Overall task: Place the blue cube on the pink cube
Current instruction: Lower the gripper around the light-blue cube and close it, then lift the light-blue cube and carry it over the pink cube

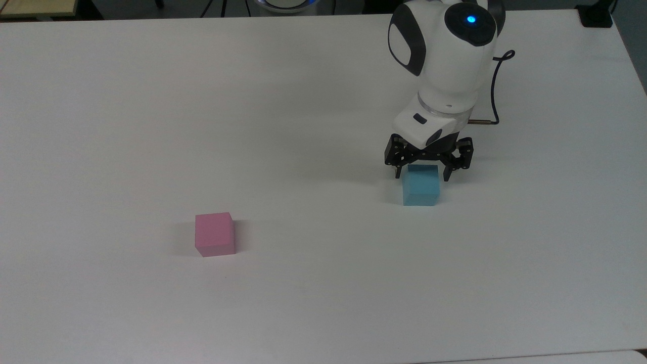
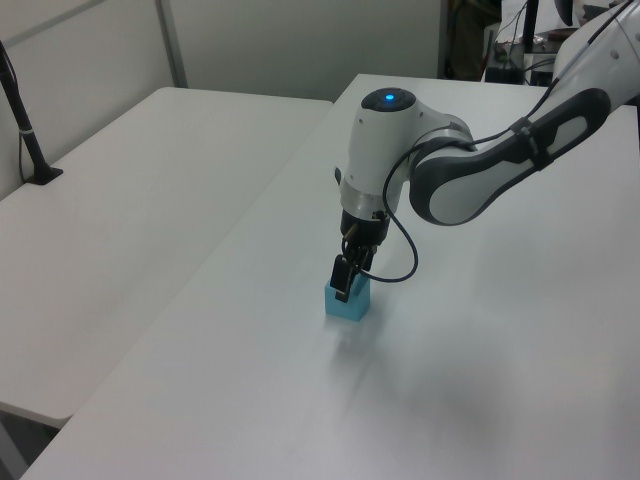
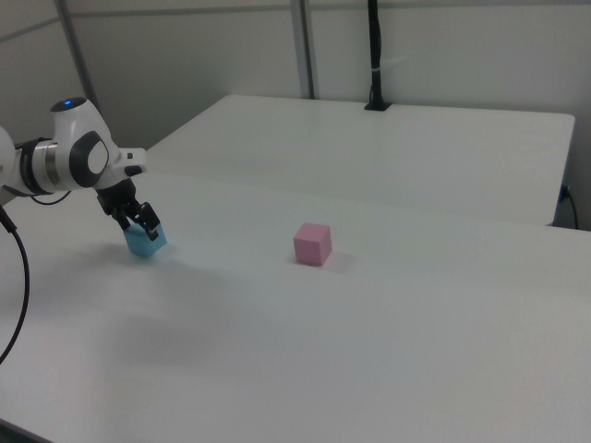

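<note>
The blue cube will go on the pink cube. My gripper will first grab the blue cube by its upper part (image 2: 355, 287).
The blue cube (image 1: 421, 188) rests on the white table (image 1: 151, 101), toward the top view's right. My gripper (image 1: 422, 177) is open and lowered over it, one finger on each side of the cube's upper part, neither pressing on it. The left view has the gripper (image 2: 343, 292) at the blue cube (image 2: 348, 303), and in the right view the gripper (image 3: 140, 225) stands over the blue cube (image 3: 144, 243). The pink cube (image 1: 215, 234) sits alone toward the top view's lower left, and near the middle of the table as the pink cube (image 3: 312, 244) in the right view.
A second white table (image 2: 130, 190) adjoins on the left view's left, with a black post (image 2: 25, 130) clamped at its edge. A black post (image 3: 374, 55) also stands at the far table edge in the right view. A cable (image 1: 498, 86) hangs off my wrist.
</note>
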`<state>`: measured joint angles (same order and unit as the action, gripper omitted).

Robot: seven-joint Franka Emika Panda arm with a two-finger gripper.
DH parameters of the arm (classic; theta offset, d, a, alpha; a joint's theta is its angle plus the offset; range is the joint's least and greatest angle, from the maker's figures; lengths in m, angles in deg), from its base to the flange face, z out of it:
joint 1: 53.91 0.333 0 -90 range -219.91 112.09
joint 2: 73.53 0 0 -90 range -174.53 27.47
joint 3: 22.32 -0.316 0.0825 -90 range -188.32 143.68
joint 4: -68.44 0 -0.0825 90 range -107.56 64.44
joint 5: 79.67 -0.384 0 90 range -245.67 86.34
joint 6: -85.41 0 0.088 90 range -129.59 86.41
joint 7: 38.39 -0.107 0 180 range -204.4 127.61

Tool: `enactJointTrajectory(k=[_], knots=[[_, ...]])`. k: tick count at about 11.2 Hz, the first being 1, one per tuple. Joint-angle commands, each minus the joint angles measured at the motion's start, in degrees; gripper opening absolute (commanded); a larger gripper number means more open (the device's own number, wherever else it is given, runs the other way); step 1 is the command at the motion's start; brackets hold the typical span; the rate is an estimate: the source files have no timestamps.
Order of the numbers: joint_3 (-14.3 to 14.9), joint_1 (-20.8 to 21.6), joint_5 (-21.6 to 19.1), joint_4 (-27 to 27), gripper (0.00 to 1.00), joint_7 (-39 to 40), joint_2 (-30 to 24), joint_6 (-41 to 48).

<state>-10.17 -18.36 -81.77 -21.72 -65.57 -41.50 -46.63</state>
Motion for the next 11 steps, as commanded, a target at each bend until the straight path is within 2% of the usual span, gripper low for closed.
enactJointTrajectory(k=[1, 2, 3, 4, 6, 8, 11], knots=[[1.3, 1.3, 0.3, 0.5, 0.74, -0.9, 1.3, -1.6], [1.3, 1.3, 0.9, 0.5, 0.47, -0.9, 1.3, -1.6], [1.3, 1.2, 0.9, 0.5, 0.25, -0.8, 1.3, -1.6], [1.3, 1.3, 1.0, 0.5, 0.15, -0.7, 0.9, -1.6], [1.4, 1.2, 1.2, 0.6, 0.15, 0.2, -2.3, -1.5], [1.4, -0.1, 1.2, 0.3, 0.15, 2.8, -7.8, 1.4], [0.7, -7.7, 0.6, 0.5, 0.15, 14.9, -15.1, 12.4]])
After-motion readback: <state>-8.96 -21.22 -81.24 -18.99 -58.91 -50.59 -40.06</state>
